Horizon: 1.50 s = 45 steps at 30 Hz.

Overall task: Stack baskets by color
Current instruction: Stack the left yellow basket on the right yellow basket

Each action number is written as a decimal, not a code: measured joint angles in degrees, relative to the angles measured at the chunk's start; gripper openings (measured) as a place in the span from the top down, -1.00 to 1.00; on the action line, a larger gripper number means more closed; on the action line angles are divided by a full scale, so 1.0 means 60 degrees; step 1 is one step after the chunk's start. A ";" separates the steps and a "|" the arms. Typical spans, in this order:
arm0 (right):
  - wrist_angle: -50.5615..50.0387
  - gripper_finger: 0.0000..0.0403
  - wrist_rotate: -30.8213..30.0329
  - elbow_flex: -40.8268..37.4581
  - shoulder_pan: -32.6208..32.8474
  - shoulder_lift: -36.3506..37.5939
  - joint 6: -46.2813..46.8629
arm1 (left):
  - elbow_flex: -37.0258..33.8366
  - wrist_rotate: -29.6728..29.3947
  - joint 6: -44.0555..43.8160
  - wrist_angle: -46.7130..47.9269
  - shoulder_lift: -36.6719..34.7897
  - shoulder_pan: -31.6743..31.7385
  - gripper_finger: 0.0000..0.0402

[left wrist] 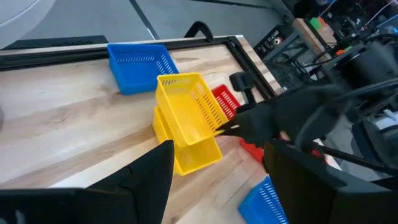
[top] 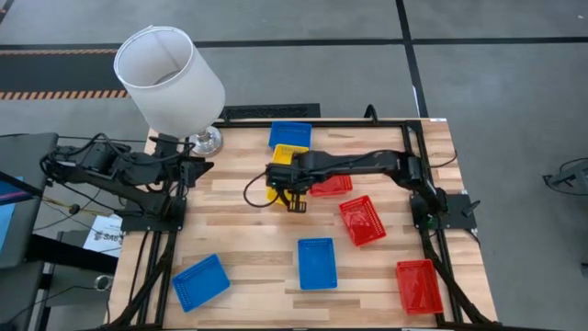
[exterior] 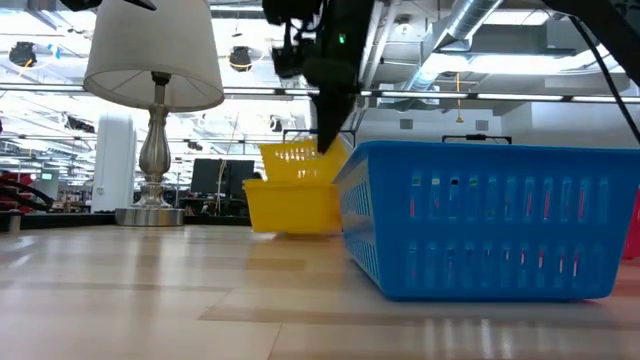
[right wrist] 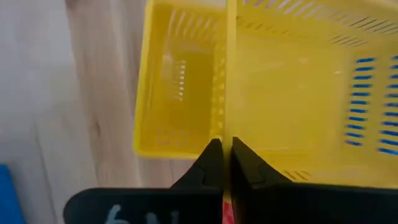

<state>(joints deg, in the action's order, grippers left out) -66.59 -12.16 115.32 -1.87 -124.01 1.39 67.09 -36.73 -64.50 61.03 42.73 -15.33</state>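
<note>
The robot's right gripper should move the held yellow basket about 5 cm across, over the lower yellow basket, before it opens, as the held basket is offset from the lower basket's interior in the wrist view.
Two yellow baskets sit left of the table's middle. One lies flat on the wood. The other is tilted above it, with my right gripper shut on its wall; in the low view the gripper comes down from above. Behind them stands a blue basket; a red one lies just right of the gripper. Two more red baskets and two more blue ones lie flat nearer the front. My left gripper waits open, raised at the table's left side. My right gripper pinches one side wall of the upper yellow basket at its rim, one finger inside and one outside. The fingers come from above, slanting down. The basket hangs tilted, its held side up, and its low end seems to rest on the yellow basket below.
A lamp with a white shade stands at the table's far left corner. A black frame rail runs along the right side. Bare wood lies at the left middle of the table.
</note>
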 joint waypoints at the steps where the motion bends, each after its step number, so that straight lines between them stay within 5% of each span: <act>1: 0.0142 0.92 -0.0002 -0.0176 0.0008 0.0000 0.0020 | 0.0000 0.0000 0.0002 0.0002 0.0000 0.0000 -0.18; 27: 0.0536 0.85 0.0003 -0.0563 0.0833 0.0000 0.0779 | 0.0000 -0.0200 0.0133 0.0005 -0.0002 0.0000 -0.18; 45: -0.0296 0.86 -0.1628 0.0133 0.1510 0.0069 0.0932 | 0.0000 -0.0269 0.0049 0.0004 -0.0002 0.0000 -0.18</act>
<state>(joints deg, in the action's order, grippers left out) -68.37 -21.93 116.11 7.19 -123.59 6.99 67.09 -38.34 -64.20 61.05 42.72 -15.33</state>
